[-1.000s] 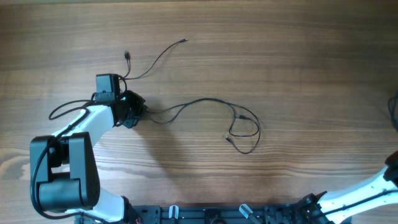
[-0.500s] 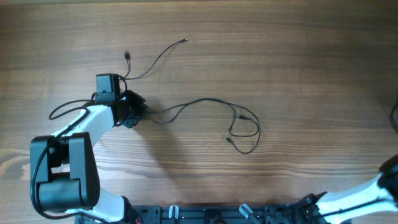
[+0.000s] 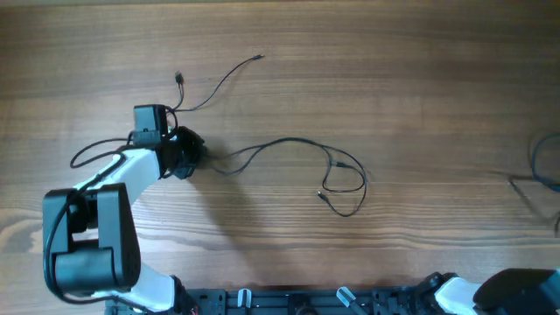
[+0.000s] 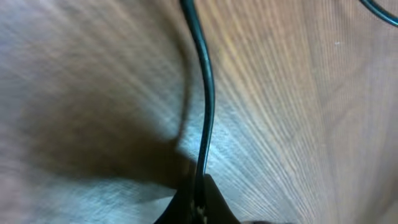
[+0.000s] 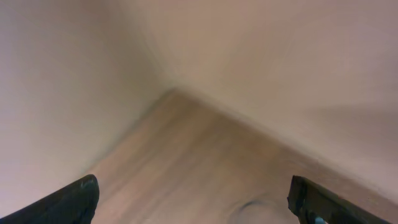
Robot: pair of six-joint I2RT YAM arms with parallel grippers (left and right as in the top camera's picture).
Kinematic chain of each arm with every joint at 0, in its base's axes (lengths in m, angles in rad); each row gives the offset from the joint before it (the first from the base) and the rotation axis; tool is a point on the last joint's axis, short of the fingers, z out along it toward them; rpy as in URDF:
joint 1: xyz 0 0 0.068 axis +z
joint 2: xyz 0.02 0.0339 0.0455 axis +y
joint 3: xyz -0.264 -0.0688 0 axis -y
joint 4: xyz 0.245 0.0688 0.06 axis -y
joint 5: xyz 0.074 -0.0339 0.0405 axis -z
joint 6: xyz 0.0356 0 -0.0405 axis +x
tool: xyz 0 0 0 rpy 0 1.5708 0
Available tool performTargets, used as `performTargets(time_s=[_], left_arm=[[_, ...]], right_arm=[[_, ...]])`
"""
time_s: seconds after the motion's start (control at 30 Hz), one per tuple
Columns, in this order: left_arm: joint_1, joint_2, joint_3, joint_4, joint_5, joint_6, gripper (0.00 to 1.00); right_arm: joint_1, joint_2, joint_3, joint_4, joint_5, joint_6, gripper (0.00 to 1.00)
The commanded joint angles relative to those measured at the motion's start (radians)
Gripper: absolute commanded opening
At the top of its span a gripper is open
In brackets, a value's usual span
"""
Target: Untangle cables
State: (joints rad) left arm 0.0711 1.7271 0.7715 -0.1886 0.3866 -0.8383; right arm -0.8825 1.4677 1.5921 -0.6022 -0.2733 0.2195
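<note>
The robot's right gripper is empty, and it will reach for and grab the part of the cable beside the left gripper to untangle the cables.
Thin black cables (image 3: 289,143) lie across the wooden table. One strand runs right from my left gripper (image 3: 194,153) to a loose loop (image 3: 346,185). Two short ends (image 3: 219,86) fan out above the gripper, with tiny plugs at their tips. In the left wrist view a cable (image 4: 205,93) comes down the frame into my left gripper (image 4: 200,208), which is shut on it. My right gripper (image 5: 199,205) is open; its fingertips (image 5: 78,199) stand far apart with nothing between them. The right wrist view is blurred and shows a faint curve of cable at the bottom.
The left arm's base (image 3: 205,302) stands at the front left, and its thicker wire (image 3: 92,153) arcs beside the arm. A blurred dark wire (image 3: 542,166) shows at the right edge. The right arm's base (image 3: 516,293) sits at the front right corner.
The right arm's white link has swung out of the overhead view, leaving a blurred wire at the right edge. The left arm and the cables have hardly moved.
</note>
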Motion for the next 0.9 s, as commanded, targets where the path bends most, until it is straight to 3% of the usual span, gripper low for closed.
performTargets(time_s=[0.0,0.17,0.27,0.3,0.37,0.53,0.7,0.77,0.87], left_arm=[[-0.033,0.047,-0.032,0.117,0.263,0.106,0.04],[-0.152,0.047,-0.032,0.237,0.293,0.105,0.05],[-0.215,0.047,-0.032,0.254,0.292,0.106,0.22],[-0.222,0.046,-0.032,0.253,0.293,0.106,0.36],[-0.215,0.041,-0.032,0.253,0.301,0.101,0.38],[-0.158,-0.076,-0.032,0.245,0.319,0.102,0.56],[-0.153,-0.154,-0.032,0.241,0.271,0.101,0.59],[-0.153,-0.157,-0.032,0.233,0.272,0.098,0.59],[-0.153,-0.159,-0.032,0.234,0.303,0.062,0.58]], right_arm=[[0.137,-0.025,0.0,-0.124,-0.413,0.014,1.0],[0.442,-0.018,-0.07,-0.297,-0.423,-0.152,1.0],[0.651,-0.012,-0.208,-0.237,-0.401,-0.156,1.0],[0.705,-0.003,-0.252,-0.218,-0.401,-0.157,1.0],[0.814,0.019,-0.343,-0.19,-0.401,-0.175,1.0],[1.089,0.043,-0.551,0.023,-0.402,-0.234,1.0],[1.366,0.085,-0.708,0.381,-0.28,-0.514,0.99],[1.448,0.144,-0.723,0.457,-0.13,-0.58,0.98],[1.499,0.232,-0.723,0.561,-0.074,-0.612,0.89]])
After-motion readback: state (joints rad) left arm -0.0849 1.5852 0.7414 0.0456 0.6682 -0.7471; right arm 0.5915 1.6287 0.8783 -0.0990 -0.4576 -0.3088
